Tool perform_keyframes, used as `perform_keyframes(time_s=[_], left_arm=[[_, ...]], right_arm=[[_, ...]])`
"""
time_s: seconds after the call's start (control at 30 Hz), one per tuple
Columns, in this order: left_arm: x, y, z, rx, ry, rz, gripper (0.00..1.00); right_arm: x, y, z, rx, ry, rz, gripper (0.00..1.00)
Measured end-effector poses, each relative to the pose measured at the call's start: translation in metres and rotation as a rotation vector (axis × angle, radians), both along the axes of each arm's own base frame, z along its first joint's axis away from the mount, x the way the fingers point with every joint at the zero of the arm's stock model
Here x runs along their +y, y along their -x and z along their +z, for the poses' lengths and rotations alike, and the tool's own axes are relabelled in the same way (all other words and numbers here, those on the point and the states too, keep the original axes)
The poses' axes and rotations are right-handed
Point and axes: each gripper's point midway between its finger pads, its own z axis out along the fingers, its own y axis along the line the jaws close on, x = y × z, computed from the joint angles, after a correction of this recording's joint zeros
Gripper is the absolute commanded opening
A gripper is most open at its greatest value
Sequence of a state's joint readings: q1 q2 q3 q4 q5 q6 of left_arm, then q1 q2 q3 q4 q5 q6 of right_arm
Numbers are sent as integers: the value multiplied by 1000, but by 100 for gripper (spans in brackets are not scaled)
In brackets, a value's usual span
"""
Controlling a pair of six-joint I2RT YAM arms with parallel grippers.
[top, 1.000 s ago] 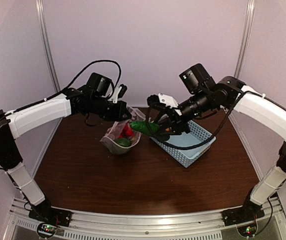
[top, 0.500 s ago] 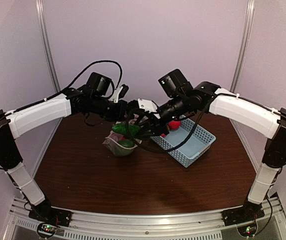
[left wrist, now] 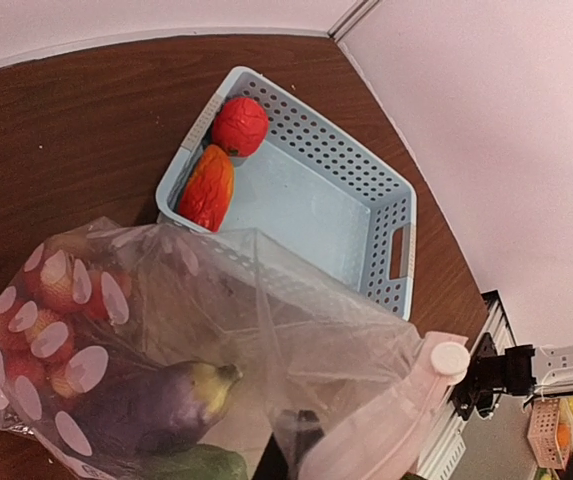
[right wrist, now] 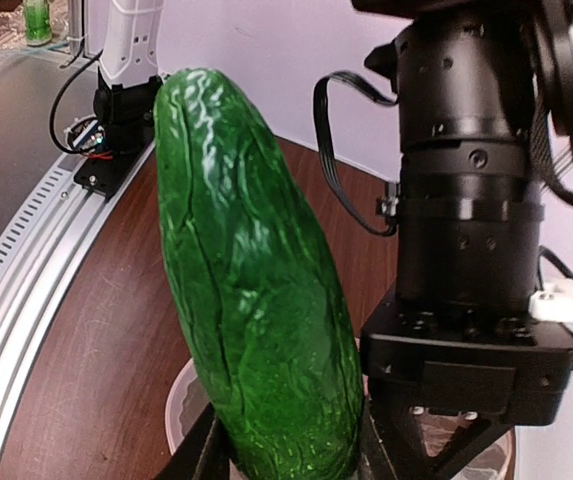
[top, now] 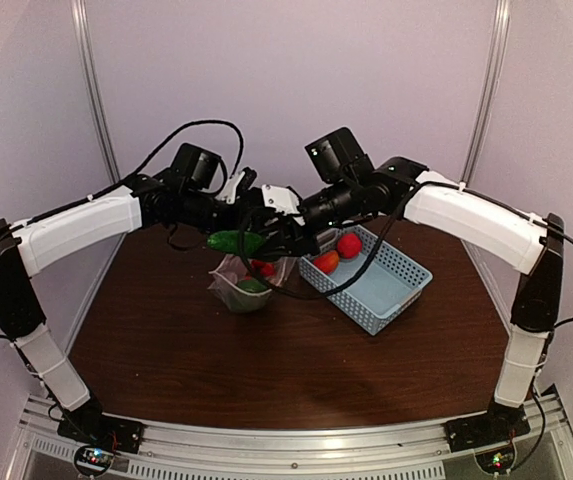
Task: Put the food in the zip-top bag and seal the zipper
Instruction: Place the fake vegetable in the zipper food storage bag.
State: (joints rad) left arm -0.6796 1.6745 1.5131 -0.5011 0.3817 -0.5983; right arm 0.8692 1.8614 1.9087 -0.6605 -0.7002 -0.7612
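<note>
The cucumber (top: pixel 228 241) hangs above the bag's opening, its loose end past the bag's pale zipper rim. My right gripper lowers the cucumber in before releasing it.
The clear spotted zip-top bag (top: pixel 242 288) stands with its mouth up, and my left gripper (top: pixel 238 200) is shut on its upper edge, holding it open. Inside lie a purple eggplant (left wrist: pixel 154 402), red strawberries (left wrist: pixel 54 300) and a green pepper (left wrist: pixel 198 465). My right gripper (top: pixel 264 238) is shut on the green cucumber (top: pixel 228 241), which hangs just above the bag's mouth. Seen from the right wrist, the cucumber (right wrist: pixel 256 300) fills the space between the fingers (right wrist: pixel 198 455). The pale zipper rim (right wrist: pixel 174 405) curves open beneath it.
A light blue slotted basket (top: pixel 391 285) sits right of the bag, touching it, with two red pieces (top: pixel 348 245) (top: pixel 326 262) in its far corner. My left arm's black wrist (right wrist: pixel 466 200) is close beside the cucumber. Pale walls enclose the brown table (top: pixel 296 360).
My right arm has swung left from over the basket, carrying the cucumber to above the bag's mouth. The two red pieces in the basket now show. The left arm has held still.
</note>
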Motion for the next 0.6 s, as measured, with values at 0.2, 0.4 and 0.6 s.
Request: perform_keyframes(time_s=[0.2, 0.4, 0.6], left_arm=[[-1, -1, 12, -10, 16, -4, 0], [-3, 0, 19, -15, 26, -11, 0], [-3, 0, 19, -13, 26, -14, 0]], right_arm=[[-2, -11, -44, -31, 89, -24, 32], [-5, -30, -66, -89, 143, -102, 47], [-9, -44, -72, -139, 166, -164, 63]])
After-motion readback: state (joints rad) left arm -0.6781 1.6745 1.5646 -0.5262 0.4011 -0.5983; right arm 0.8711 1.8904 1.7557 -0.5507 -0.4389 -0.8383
